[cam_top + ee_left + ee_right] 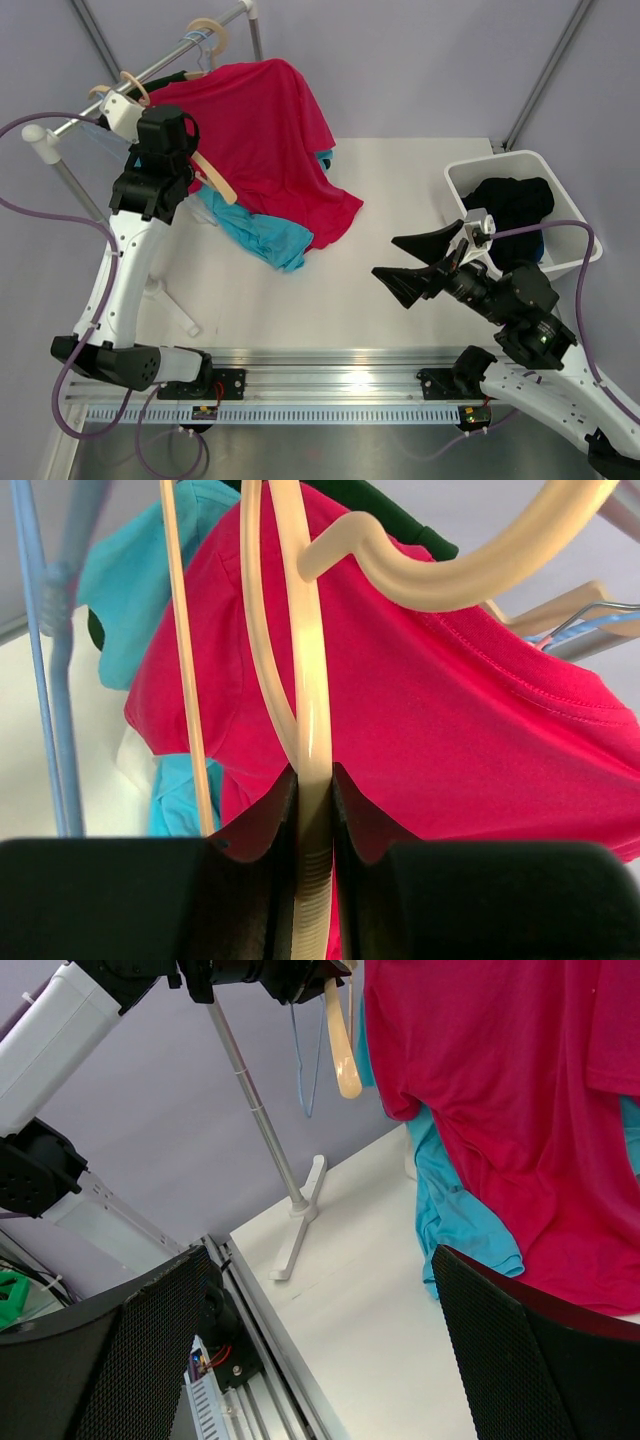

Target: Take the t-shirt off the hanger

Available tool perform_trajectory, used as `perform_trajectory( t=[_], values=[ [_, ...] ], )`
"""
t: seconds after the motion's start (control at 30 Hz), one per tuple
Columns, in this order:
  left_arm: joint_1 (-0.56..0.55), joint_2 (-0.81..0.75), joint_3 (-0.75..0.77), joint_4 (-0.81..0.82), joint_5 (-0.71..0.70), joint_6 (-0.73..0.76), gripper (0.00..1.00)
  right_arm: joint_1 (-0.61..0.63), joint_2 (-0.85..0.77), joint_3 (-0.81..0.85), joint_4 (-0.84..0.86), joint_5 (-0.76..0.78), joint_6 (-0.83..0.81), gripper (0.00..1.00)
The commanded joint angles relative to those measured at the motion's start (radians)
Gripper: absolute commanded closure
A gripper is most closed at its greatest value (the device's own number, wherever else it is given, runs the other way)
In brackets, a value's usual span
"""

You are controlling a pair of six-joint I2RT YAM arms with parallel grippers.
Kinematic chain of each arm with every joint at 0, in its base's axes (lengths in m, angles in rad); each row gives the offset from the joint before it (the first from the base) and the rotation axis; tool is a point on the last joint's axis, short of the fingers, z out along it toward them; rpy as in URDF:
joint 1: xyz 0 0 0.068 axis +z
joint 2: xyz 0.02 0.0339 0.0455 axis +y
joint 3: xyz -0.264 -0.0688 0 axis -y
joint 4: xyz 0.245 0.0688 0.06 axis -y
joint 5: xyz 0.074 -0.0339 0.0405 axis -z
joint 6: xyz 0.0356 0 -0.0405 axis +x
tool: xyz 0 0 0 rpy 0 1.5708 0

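The cream hanger's hook loops over the clothes bar beside the red t-shirt, so the robot's left gripper needs to open.
A red t-shirt (275,140) hangs from the clothes rail (150,70) and drapes down onto the table; it also shows in the left wrist view (470,730) and the right wrist view (500,1090). My left gripper (200,165) is shut on a cream hanger (215,178), its arm clamped between the fingers (312,810). The hanger's tip sticks out bare beside the shirt (345,1060). My right gripper (418,262) is open and empty above the table, right of the shirt.
A turquoise garment (265,232) lies under the red shirt. More hangers (205,35) sit on the rail, whose foot (170,300) stands at front left. A white bin (575,255) with dark clothes (515,205) stands at right.
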Motion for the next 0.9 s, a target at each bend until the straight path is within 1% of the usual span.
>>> perform_trajectory(
  t=[0.0,0.13,0.17,0.2,0.23,0.27,0.37,0.4,0.57,0.67,0.7,0.77,0.8,0.83,0.87],
  values=[
    [0.002,-0.023,-0.01,0.068,0.036,-0.043,1.0,0.0,-0.011,0.006,-0.008,-0.007,0.009,0.01],
    [0.002,-0.022,-0.02,0.08,0.052,-0.04,0.99,0.0,-0.017,0.006,-0.008,-0.011,0.01,0.01],
    [0.002,-0.026,-0.023,0.083,0.059,-0.037,0.94,0.0,-0.019,0.005,-0.009,-0.011,0.012,0.01],
    [0.002,-0.028,-0.024,0.088,0.067,-0.028,0.73,-0.001,-0.022,0.005,-0.008,-0.013,0.01,0.01],
    [0.002,-0.031,-0.03,0.102,0.074,-0.022,0.58,0.0,-0.024,0.005,-0.009,-0.013,0.012,0.01],
    [0.002,-0.04,-0.032,0.118,0.108,-0.009,0.36,0.0,-0.025,0.005,-0.009,-0.011,0.01,0.0],
    [0.002,-0.049,-0.018,0.146,0.183,0.024,0.06,0.0,-0.025,0.003,-0.006,-0.013,0.013,0.01],
    [0.002,-0.059,-0.014,0.146,0.191,0.034,0.01,0.0,-0.025,0.003,-0.006,-0.014,0.012,0.01],
    [-0.001,-0.163,-0.082,0.14,0.162,0.012,0.01,0.002,-0.016,0.005,-0.008,-0.008,0.007,0.0],
    [-0.019,-0.226,-0.116,0.145,0.182,0.066,0.01,0.0,-0.017,0.005,-0.014,0.002,0.006,0.01],
    [-0.046,-0.25,-0.124,0.143,0.19,0.087,0.01,0.0,-0.017,0.005,-0.014,0.005,0.004,0.0],
    [-0.105,-0.275,-0.164,0.136,0.142,0.141,0.01,0.0,-0.017,-0.003,-0.008,0.012,0.006,0.01],
    [-0.178,-0.293,-0.19,0.128,0.092,0.144,0.01,0.0,-0.016,-0.004,-0.003,0.013,0.007,0.0],
    [-0.215,-0.33,-0.222,0.131,-0.001,0.146,0.01,0.002,-0.014,-0.006,0.001,0.012,0.01,0.0],
    [-0.241,-0.342,-0.251,0.132,-0.034,0.146,0.01,0.0,-0.008,-0.004,0.001,0.006,0.01,0.0]
  ],
)
